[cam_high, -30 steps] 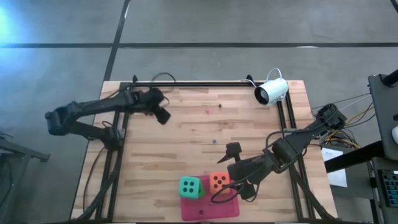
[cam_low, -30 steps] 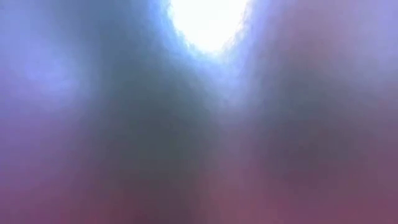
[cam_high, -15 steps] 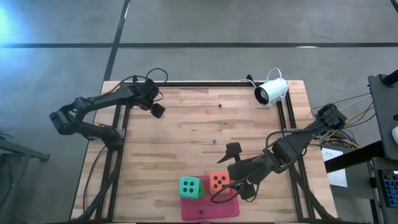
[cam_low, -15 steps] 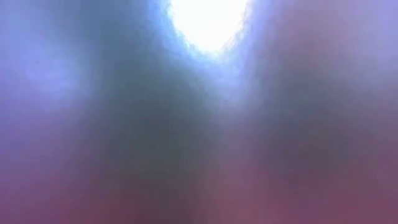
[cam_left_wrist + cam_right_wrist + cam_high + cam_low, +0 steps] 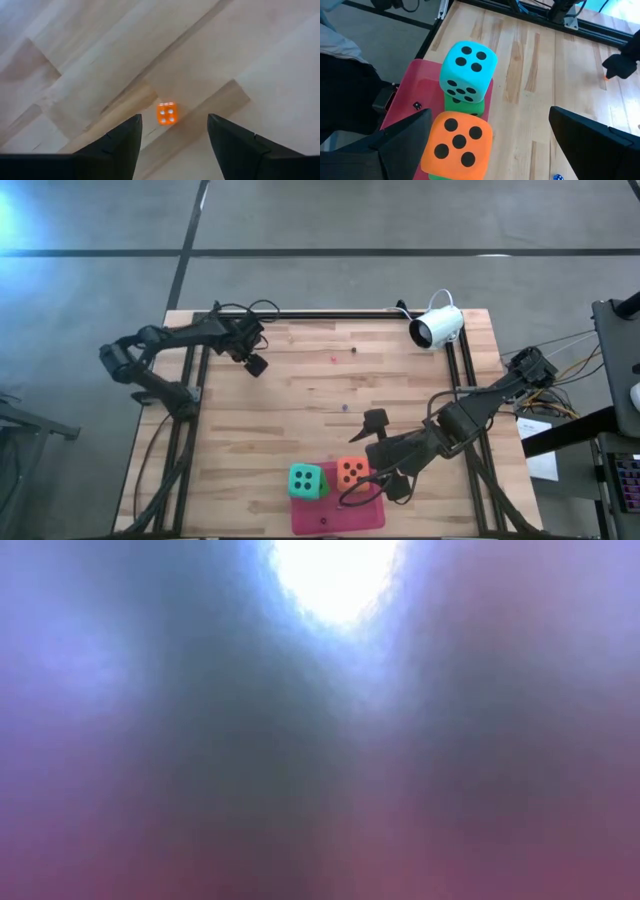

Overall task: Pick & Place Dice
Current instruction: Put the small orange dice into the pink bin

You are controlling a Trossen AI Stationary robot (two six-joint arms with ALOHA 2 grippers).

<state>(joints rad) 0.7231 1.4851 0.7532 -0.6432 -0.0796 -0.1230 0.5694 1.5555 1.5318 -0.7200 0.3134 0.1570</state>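
My left gripper grabs the opposite sides next to its dotted side (image 5: 167, 115) now, to pick and place the tiny orange die.
On the pink mat (image 5: 335, 518) (image 5: 420, 85) by the near edge stand two stacks of dice. The teal die (image 5: 305, 478) (image 5: 468, 70) rests on a green die (image 5: 465, 106). The orange-red die (image 5: 351, 471) (image 5: 457, 145) rests on another green die (image 5: 434, 176), which barely shows. My right gripper (image 5: 378, 455) (image 5: 490, 114) is open, right of the orange-red die, one finger on each side and apart from it. My left gripper (image 5: 255, 364) (image 5: 173, 116) hangs open over the far left of the table, above a tiny orange die (image 5: 166, 113).
A white lamp (image 5: 437, 327) sits at the far right corner, and black rails run along the table's left, right and far edges. A tiny blue die (image 5: 345, 407) (image 5: 557, 176) lies mid-table. The wood between the arms is bare but for tiny dice. The low view shows only blur.
My left arm has drawn its elbow in toward the table while its gripper has stayed over the far left part of the table. My right arm and the dice stacks have kept still.
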